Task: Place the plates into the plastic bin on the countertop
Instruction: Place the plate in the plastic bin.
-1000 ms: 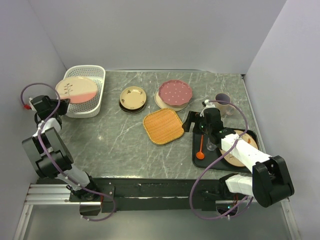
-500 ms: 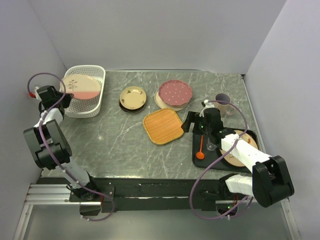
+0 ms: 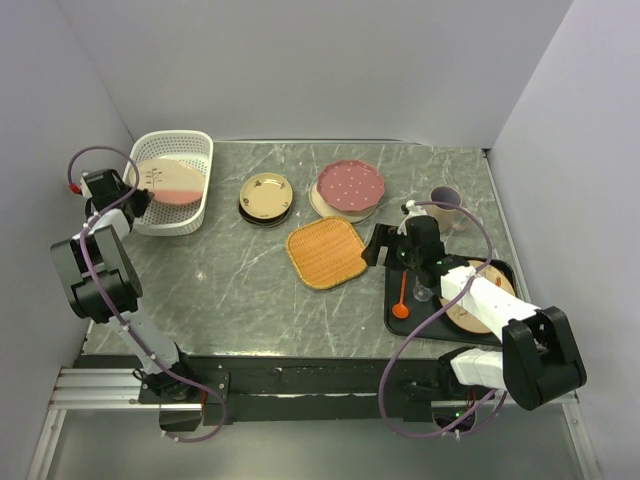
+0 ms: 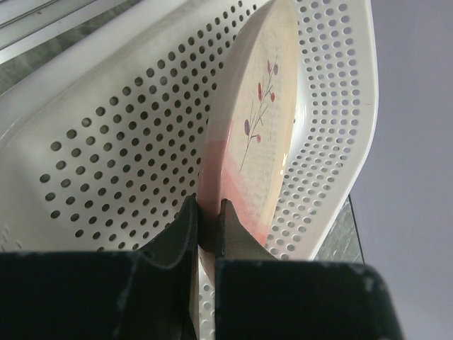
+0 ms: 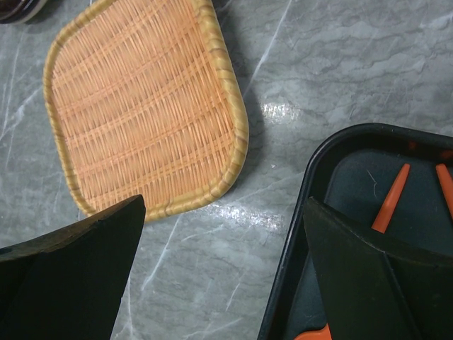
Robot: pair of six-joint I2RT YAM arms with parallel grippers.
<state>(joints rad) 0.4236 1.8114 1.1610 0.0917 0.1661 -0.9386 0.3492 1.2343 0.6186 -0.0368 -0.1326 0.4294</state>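
The pink-and-cream plate tilts inside the white bin's sides, above the bin's perforated bottom, so it is time for my left gripper to open now.
My left gripper (image 3: 138,192) (image 4: 207,205) is shut on the rim of the pink-and-cream plate (image 3: 168,176) (image 4: 262,106), which has a sprig drawn on it. The plate lies tilted inside the white perforated plastic bin (image 3: 200,190) (image 4: 127,127) at the countertop's (image 3: 230,280) back left. My right gripper (image 3: 380,246) (image 5: 225,205) hangs open over bare countertop, between the orange-brown squarish plate (image 3: 325,251) (image 5: 141,106) and the black tray (image 3: 393,300) (image 5: 340,184). A pink polka-dot plate (image 3: 350,183) tops a cream one. A small tan dark-rimmed plate (image 3: 266,193) sits on a dark one.
The black tray holds an orange spoon (image 3: 401,300) (image 5: 393,198) and a tan plate (image 3: 492,286) partly under my right arm. A mug (image 3: 446,205) stands behind the tray. Grey walls close the left, back and right sides.
My left gripper carried the pink-and-cream plate away from the near-left rim and down into the bin. The right arm has stayed still.
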